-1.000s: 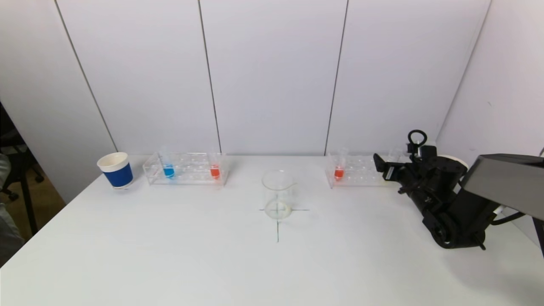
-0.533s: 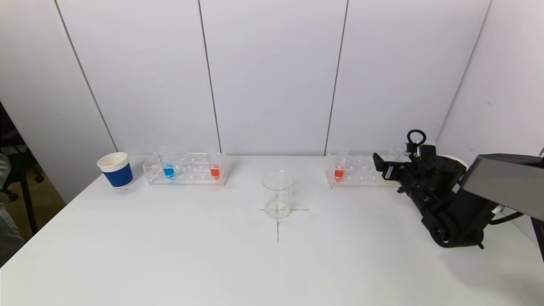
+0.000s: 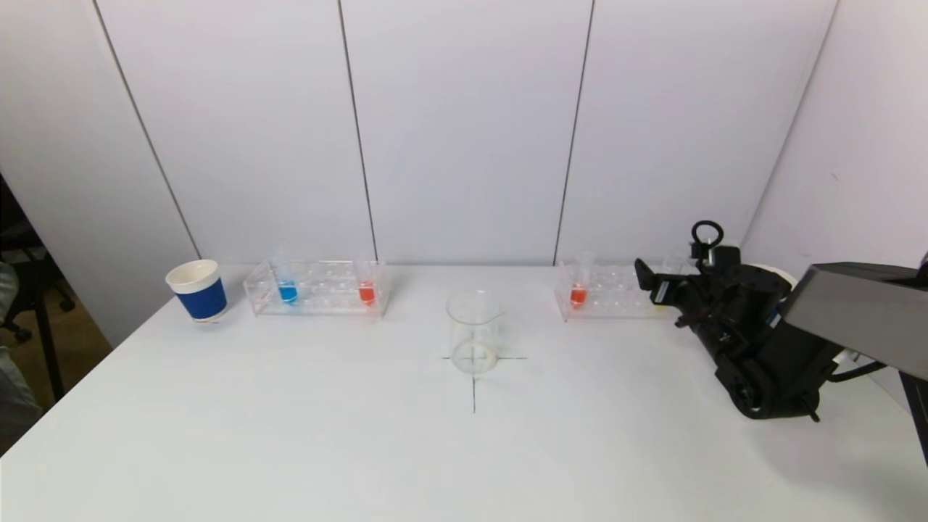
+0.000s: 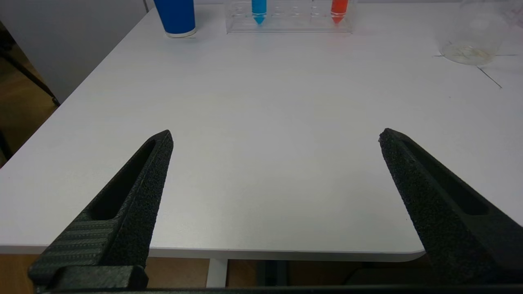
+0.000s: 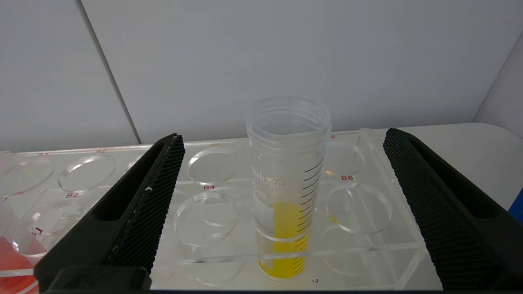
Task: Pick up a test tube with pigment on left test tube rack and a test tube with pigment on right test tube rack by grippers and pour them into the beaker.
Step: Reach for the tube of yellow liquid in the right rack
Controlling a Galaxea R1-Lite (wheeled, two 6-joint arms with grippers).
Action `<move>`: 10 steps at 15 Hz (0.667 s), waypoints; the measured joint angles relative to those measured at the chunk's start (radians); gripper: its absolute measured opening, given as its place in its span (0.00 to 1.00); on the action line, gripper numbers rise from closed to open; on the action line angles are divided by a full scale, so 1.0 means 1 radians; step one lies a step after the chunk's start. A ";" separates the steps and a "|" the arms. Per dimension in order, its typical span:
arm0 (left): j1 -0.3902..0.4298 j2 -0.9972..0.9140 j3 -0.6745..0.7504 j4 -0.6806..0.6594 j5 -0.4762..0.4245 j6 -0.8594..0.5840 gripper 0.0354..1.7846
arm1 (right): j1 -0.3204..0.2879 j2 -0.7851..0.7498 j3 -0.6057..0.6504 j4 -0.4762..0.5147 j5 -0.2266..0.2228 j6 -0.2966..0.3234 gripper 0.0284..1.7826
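Observation:
My right gripper's fingers are beside the yellow tube's upper side [image 5: 289, 179], above the yellow tube's rack [image 5: 211, 220], so it is time for my right gripper to close.
The left test tube rack [image 3: 326, 299] holds a blue tube [image 3: 288, 291] and a red tube [image 3: 367, 292]. The empty glass beaker [image 3: 475, 332] stands on a cross mark at the table's middle. The right test tube rack [image 3: 616, 296] holds a red tube [image 3: 578, 293] and a yellow-pigment tube [image 5: 286, 212]. My right gripper [image 5: 284, 139] is open, one finger on each side of the yellow tube without touching it. Low over the table's near edge, my left gripper [image 4: 276, 136] is open and empty, far from the left rack [image 4: 286, 25].
A blue and white paper cup [image 3: 196, 290] stands left of the left rack. White wall panels close off the back and right of the table [image 3: 290, 435]. The right arm's dark body [image 3: 768, 355] lies over the table's right side.
The right gripper has edged slightly forward toward the right rack. Nothing else has moved.

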 joint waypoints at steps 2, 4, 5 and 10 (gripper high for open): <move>0.000 0.000 0.000 0.000 0.000 0.000 0.99 | 0.000 0.005 -0.009 0.000 -0.001 -0.003 0.99; 0.000 0.000 0.000 0.000 0.000 0.000 0.99 | 0.000 0.008 -0.013 0.000 -0.001 -0.005 0.99; 0.000 0.000 0.000 0.000 0.000 0.000 0.99 | -0.001 0.010 -0.014 0.000 -0.001 -0.005 0.99; 0.000 0.000 0.000 0.000 0.000 0.000 0.99 | -0.001 0.012 -0.016 0.000 -0.001 -0.005 0.98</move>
